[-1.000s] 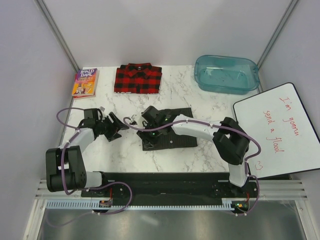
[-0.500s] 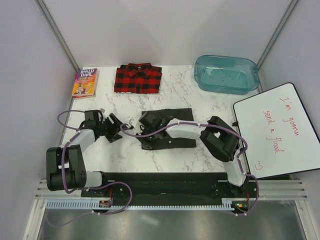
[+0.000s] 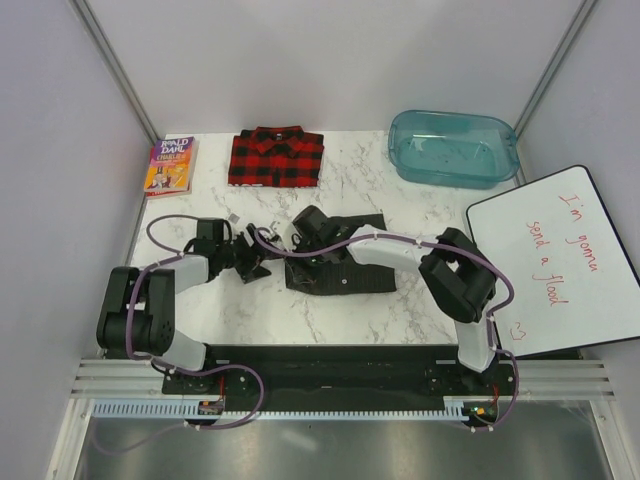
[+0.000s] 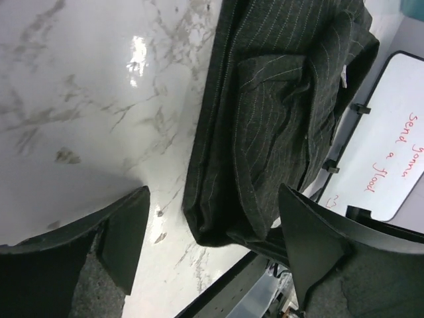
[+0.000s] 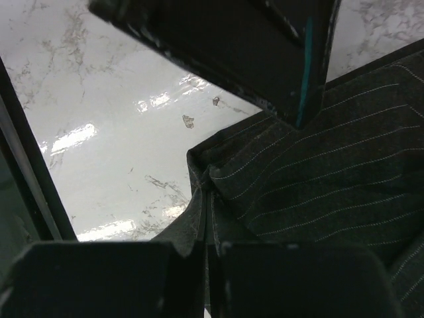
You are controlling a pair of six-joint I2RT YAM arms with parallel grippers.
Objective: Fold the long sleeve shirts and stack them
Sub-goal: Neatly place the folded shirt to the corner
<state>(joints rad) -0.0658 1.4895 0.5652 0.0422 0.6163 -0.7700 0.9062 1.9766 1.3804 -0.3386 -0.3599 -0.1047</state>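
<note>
My left gripper grabs the charcoal shirt by the middle of its left side next, layers together, to stack the folded charcoal shirt on the plaid shirt [image 3: 276, 157].
The dark charcoal pinstriped shirt [image 3: 360, 275] lies folded at the table's middle. My right gripper [image 3: 303, 240] is at the shirt's left edge; in the right wrist view it [image 5: 211, 242] is shut on a pinched ridge of the pinstriped fabric [image 5: 318, 172]. My left gripper [image 3: 258, 262] hovers just left of the shirt, wide open. In the left wrist view its fingers [image 4: 126, 228] flank the near corner of the charcoal shirt [image 4: 265, 132] without touching it. The red-and-black plaid shirt [image 3: 276, 157] rests folded at the back of the table.
A colourful paperback book [image 3: 170, 165] lies at the back left. A teal plastic bin [image 3: 452, 147] stands at the back right. A whiteboard [image 3: 555, 260] with red writing lies along the right side, also showing in the left wrist view as whiteboard [image 4: 404, 159].
My right gripper has closed on the charcoal shirt's left edge. My left gripper has slid right, closer to the shirt, and opened a little wider.
</note>
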